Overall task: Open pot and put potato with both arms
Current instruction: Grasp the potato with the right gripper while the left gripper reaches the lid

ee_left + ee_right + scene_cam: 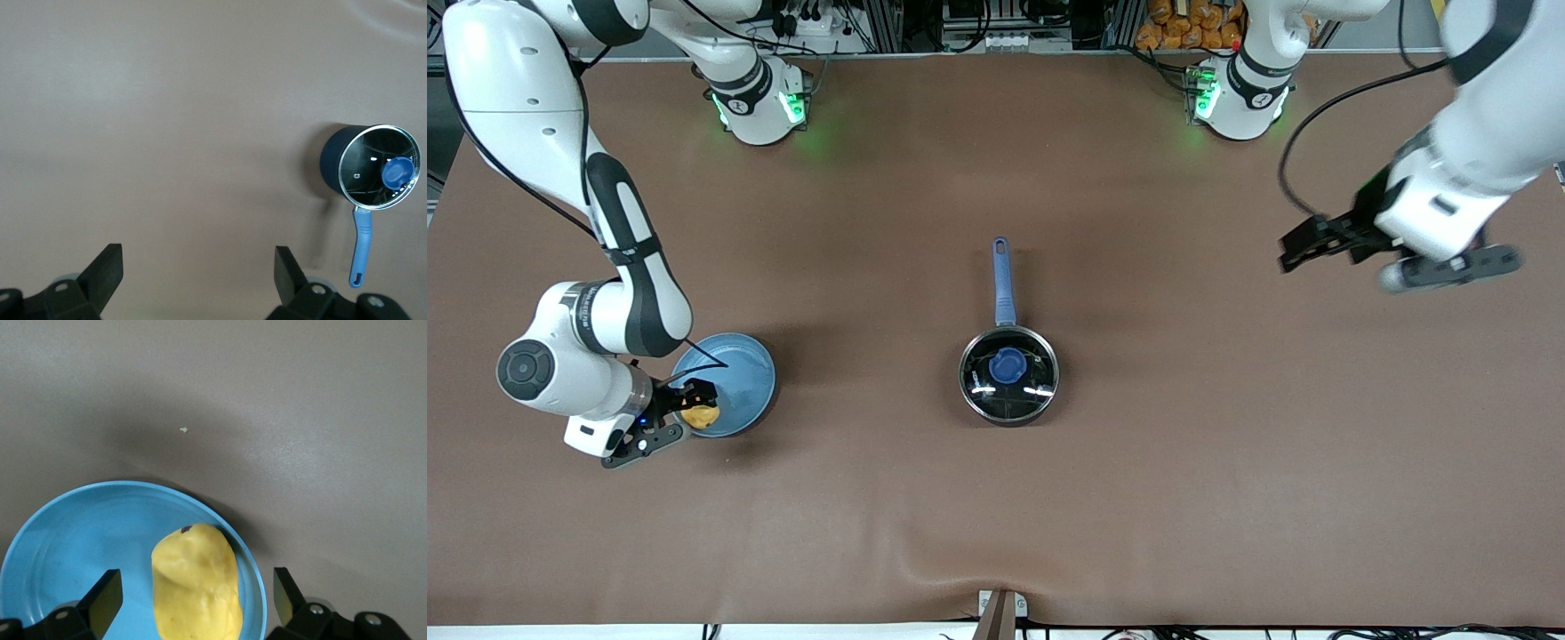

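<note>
The yellow potato (700, 414) needs to go into the black pot (1009, 402), so my right gripper should grip the potato by its long sides next.
The black pot (1009, 402) stands mid-table with its glass lid (985, 384) on, blue knob (1008, 364) up and blue handle (1003, 280) pointing toward the robots' bases. The yellow potato (700, 414) lies on a light-blue plate (738, 373) toward the right arm's end. My right gripper (692, 407) is low over the plate, open, its jaws on either side of the potato (197, 587) without touching it. My left gripper (1288, 251) is open and empty in the air over the left arm's end, well apart from the pot (331, 167).
Bare brown table surface lies all around the pot. The plate's rim (80, 495) lies under my right gripper (197, 577). A small crumb (183, 429) lies on the table near the plate. My left gripper (199, 267) has only bare table beneath it.
</note>
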Robot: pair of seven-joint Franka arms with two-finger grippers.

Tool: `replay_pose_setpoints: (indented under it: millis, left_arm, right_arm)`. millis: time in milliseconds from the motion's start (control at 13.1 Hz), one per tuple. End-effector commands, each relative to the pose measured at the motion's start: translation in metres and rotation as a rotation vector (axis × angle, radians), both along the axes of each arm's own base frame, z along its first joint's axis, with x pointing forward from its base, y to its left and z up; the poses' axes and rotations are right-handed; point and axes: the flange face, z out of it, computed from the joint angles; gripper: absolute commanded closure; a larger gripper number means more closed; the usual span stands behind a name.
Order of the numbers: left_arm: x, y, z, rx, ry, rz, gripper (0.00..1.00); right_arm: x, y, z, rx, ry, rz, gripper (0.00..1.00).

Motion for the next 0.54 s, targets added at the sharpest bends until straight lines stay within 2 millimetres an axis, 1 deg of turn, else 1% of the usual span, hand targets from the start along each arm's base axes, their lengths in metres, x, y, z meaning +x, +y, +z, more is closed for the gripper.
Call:
replay_pose_setpoints:
  millis: [0, 76, 229, 459]
  left_arm:
    - [0.013, -0.041, -0.021, -0.013, 0.004, 0.047, 0.00]
    - [0.015, -0.062, -0.032, -0.010, -0.001, 0.079, 0.00]
    - [0.022, -0.104, -0.048, -0.012, -0.015, 0.128, 0.00]
    - [0.029, -0.162, -0.072, -0.005, -0.015, 0.170, 0.00]
  right_arm:
    - [0.003, 0.000, -0.010, 0.010, -0.001, 0.017, 0.00]
    - [0.002, 0.000, -0.015, 0.010, 0.007, 0.017, 0.00]
    - [-0.001, 0.000, -0.023, 0.011, 0.021, 0.017, 0.00]
    - [-0.001, -0.001, -0.025, 0.016, 0.023, 0.011, 0.00]
